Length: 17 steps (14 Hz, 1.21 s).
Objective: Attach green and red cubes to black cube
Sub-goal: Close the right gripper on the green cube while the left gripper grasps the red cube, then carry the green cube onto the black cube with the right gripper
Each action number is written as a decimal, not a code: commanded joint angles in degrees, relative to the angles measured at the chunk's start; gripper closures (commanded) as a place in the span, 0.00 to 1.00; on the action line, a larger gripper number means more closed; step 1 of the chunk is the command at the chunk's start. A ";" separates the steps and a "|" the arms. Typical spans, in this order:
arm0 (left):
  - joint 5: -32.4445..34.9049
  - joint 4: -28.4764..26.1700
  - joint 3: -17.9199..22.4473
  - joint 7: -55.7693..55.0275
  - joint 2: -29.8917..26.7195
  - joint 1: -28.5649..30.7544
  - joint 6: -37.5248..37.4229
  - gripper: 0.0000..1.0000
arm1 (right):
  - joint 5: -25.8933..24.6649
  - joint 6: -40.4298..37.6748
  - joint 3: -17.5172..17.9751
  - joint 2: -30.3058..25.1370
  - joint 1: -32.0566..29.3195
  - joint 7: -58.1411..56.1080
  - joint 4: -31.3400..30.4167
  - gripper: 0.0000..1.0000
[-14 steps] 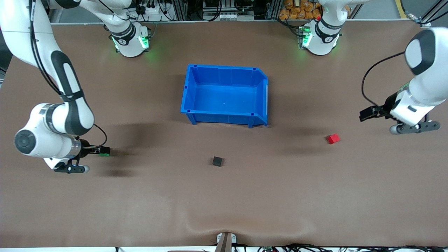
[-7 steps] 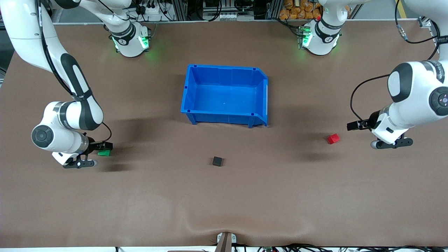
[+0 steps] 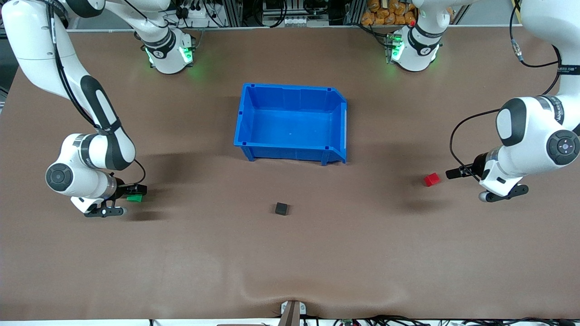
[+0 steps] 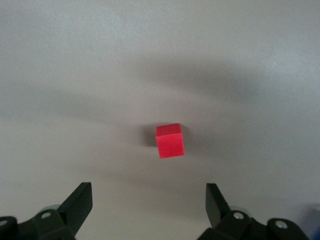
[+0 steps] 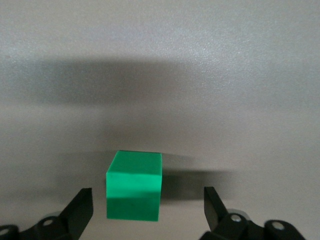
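The green cube is between my right gripper's fingertips, so my right gripper needs to close on it now.
The green cube (image 3: 134, 198) rests on the brown table toward the right arm's end. My right gripper (image 3: 132, 193) is low at it and open. In the right wrist view the green cube (image 5: 134, 192) lies between the two fingertips of the right gripper (image 5: 146, 205), touching neither. The red cube (image 3: 432, 179) sits toward the left arm's end. My left gripper (image 3: 454, 173) is well above it, open and empty. In the left wrist view the red cube (image 4: 170, 141) lies ahead of the left gripper (image 4: 148, 196), outside the fingers. The black cube (image 3: 281, 208) stands alone mid-table.
An empty blue bin (image 3: 244, 118) stands mid-table, farther from the front camera than the black cube. The brown table cover has a raised wrinkle (image 3: 272, 292) near the front edge.
The left arm has swung down and in, bringing its open gripper lower, still well above the red cube. The right gripper has shifted slightly around the green cube. No cube has moved.
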 commanded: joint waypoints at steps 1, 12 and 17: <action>-0.76 0.62 -0.24 -1.91 2.34 -0.20 1.73 0.00 | -0.39 -0.02 0.64 -0.13 -0.74 0.32 0.35 0.21; -0.76 -0.08 -0.24 -2.17 9.29 0.50 7.54 0.18 | -0.92 -4.40 0.46 -1.10 -0.92 -3.61 5.43 1.00; -0.84 -0.08 -0.33 -2.17 10.87 0.32 7.71 0.21 | -1.01 -13.99 0.37 -0.66 -2.32 -22.84 15.81 1.00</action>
